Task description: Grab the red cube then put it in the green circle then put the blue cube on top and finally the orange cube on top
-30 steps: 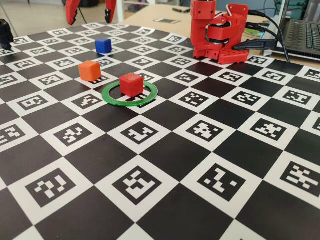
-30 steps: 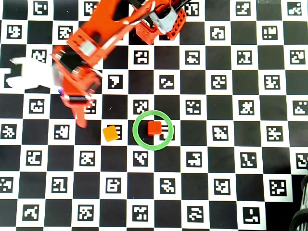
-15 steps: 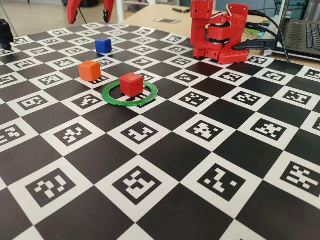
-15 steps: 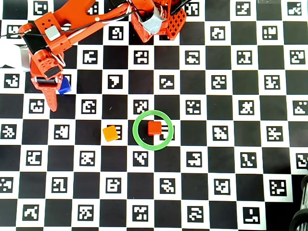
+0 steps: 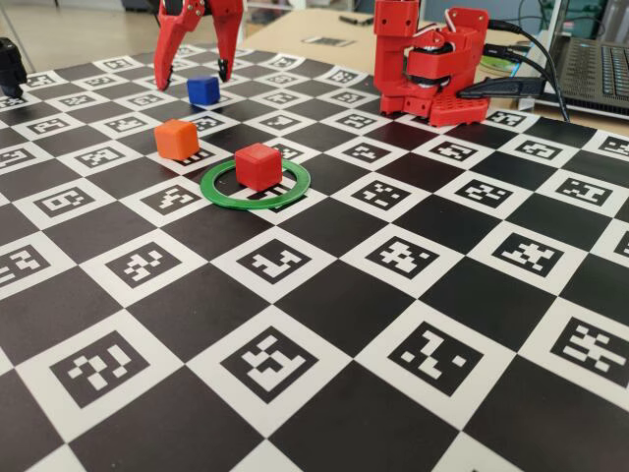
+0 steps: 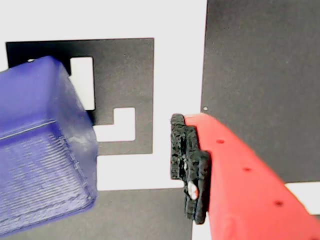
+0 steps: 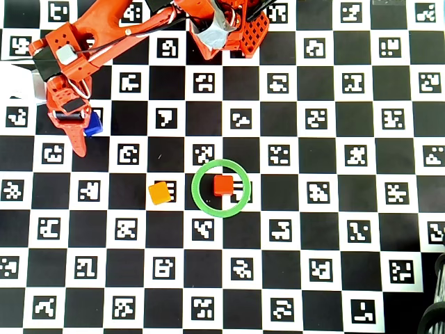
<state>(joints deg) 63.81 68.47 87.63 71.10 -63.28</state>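
I should next grab the opposite sides of the blue cube to stack it on the red cube in the green circle.
The red cube sits inside the green circle, a flat ring on the checkered board. To its left stands the orange cube. The blue cube rests on the board further back. My gripper is open and hangs low, one finger on each side of the blue cube, without touching it. In the wrist view the blue cube fills the left, and one padded finger stands apart at its right; the other finger is out of frame.
The arm's red base stands at the board's far edge. A laptop lies behind it at the right. A black object sits at the far left edge. The board is covered in black squares and markers.
The arm swung left across the board in the overhead view. The open gripper then came down so its fingers straddle the blue cube. The cubes and ring have not moved.
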